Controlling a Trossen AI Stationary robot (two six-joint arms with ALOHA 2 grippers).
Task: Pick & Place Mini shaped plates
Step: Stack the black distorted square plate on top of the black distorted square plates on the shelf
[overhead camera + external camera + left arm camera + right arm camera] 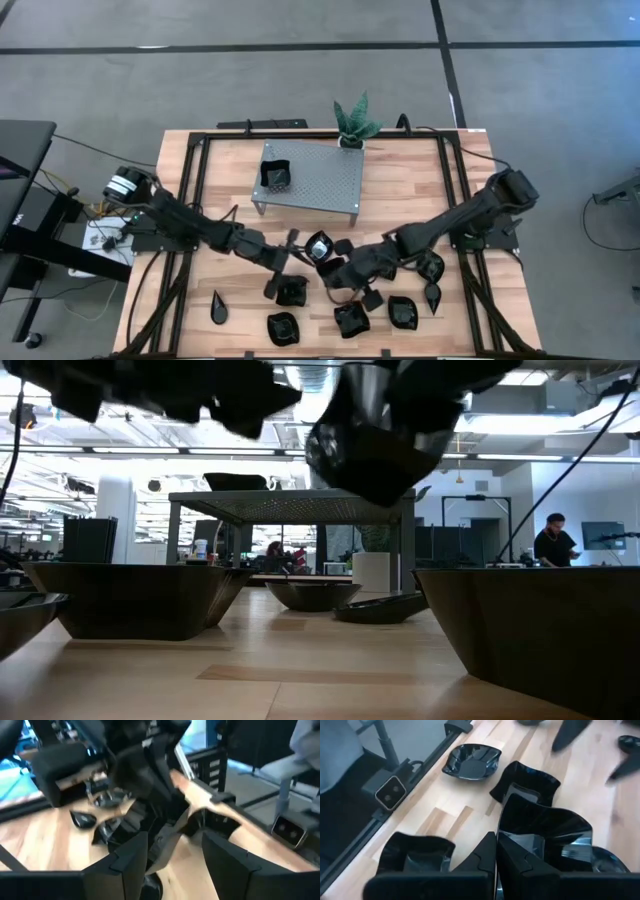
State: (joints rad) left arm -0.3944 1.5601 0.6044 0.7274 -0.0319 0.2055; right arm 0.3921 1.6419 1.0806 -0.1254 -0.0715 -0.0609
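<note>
Next, to place the square plate on the perforated stand, my left gripper grabs its rim.
Several glossy black mini plates lie on the near part of the table, among them a square one, a wavy one and a teardrop. One more plate sits on the raised grey perforated stand. My right gripper is shut on a square plate, which shows in the air in the low view. My left gripper is open just left of that plate, its fingers spread before the right gripper. My right gripper pinches the square plate by its rim on the side nearest the wrist. The plate is lifted clear of the table and sticks out beyond the fingertips, with its hollow facing up and tilted.
A green potted plant stands at the far edge behind the stand. More plates and a teardrop crowd the table under the right arm. A black frame runs round the table. Bare wood lies left of the stand.
</note>
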